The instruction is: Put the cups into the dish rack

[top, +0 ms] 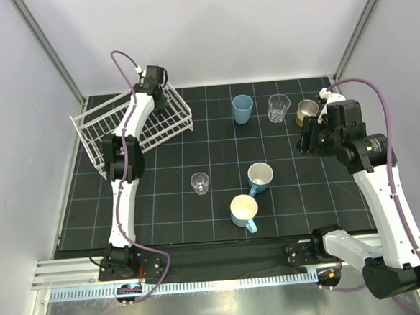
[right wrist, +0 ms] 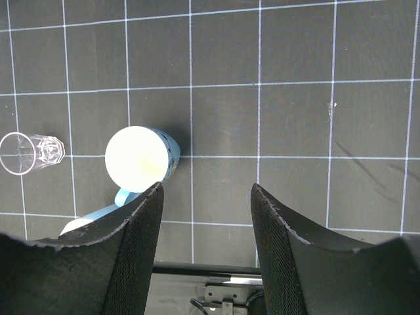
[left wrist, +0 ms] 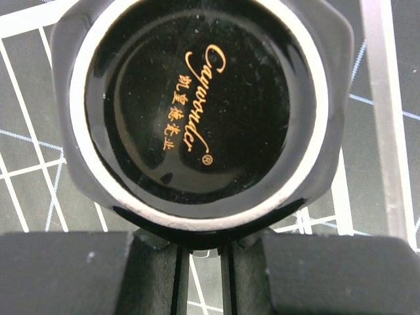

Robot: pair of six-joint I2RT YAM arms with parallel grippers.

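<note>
I should open my left gripper: the black mug, above the rack's wires, would land upside down in the dish rack [top: 114, 128].
The black mug [left wrist: 200, 111] hangs upside down, its glossy base with gold lettering filling the left wrist view. My left gripper [left wrist: 200, 241] is shut on its handle side, over the far right part of the white wire dish rack [top: 114, 128]; the rack's wires [left wrist: 382, 98] show under the mug. In the top view my left gripper [top: 161, 96] hides the mug. My right gripper [top: 308, 142] is open and empty above the mat, and in its own view [right wrist: 207, 189] it is right of a light blue mug [right wrist: 140, 159].
On the mat stand a light blue tumbler [top: 243, 109], a clear glass [top: 279, 108], a brown metallic cup [top: 307, 109], a second clear glass [top: 199, 183] and two light blue mugs [top: 259, 175] [top: 243, 211]. Grey walls close three sides.
</note>
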